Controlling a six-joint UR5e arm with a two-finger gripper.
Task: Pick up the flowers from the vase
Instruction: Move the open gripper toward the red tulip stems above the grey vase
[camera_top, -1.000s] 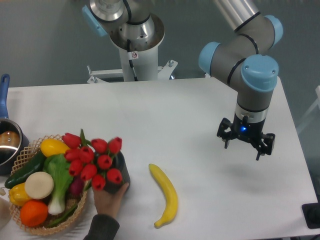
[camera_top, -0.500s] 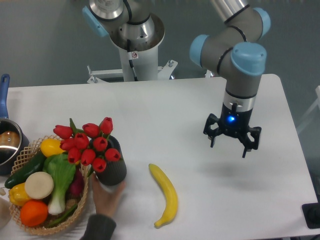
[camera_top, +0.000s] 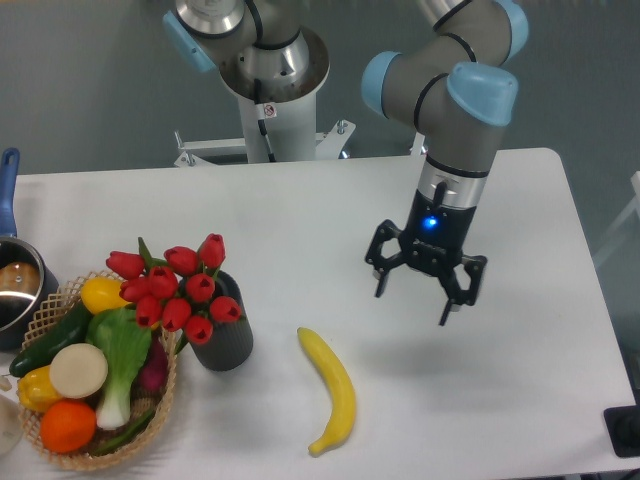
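My gripper is going to grab the stems of the red tulips next, so that it can pick up the flowers from the dark vase.
The flowers, a tight bunch of glossy red tulip buds with green leaves, stand in the vase, a dark matte cylinder at the table's left front, upright beside the basket. My gripper hangs above the table well to the right of the vase, pointing down. Its fingers are spread open with nothing between them. It is clear of both flowers and vase.
A wicker basket of vegetables and fruit touches the vase's left side. A yellow banana lies between vase and gripper. A steel pot with a blue handle sits at the left edge. The robot base stands at the back.
My gripper has moved left and slightly forward toward the middle of the table. A person's hand that set the vase upright by the basket has withdrawn out of view.
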